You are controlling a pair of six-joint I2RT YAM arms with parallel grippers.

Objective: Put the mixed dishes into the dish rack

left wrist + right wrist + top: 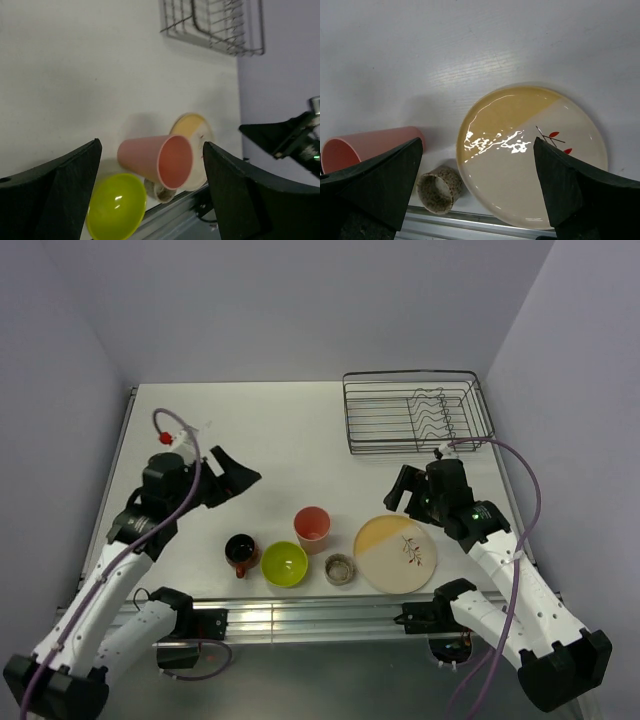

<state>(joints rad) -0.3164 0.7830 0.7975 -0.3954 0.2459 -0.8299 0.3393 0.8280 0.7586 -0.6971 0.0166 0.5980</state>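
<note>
My left gripper should pinch the pink tumbler's open rim next. The tumbler's base will then stay free for the handover to my right gripper.
A pink tumbler, a lime-green bowl, an orange mug with a dark inside, a tiny speckled cup and a pale-yellow plate with a twig motif stand in a row near the table's front edge. The dark wire dish rack sits at the far right with nothing in it. My left gripper is open, above and left of the tumbler. My right gripper is open above the plate. The cup and bowl also show.
Purple walls close in the table on the left, back and right. A metal rail runs along the front edge under the dishes. The rack shows at the top of the left wrist view.
</note>
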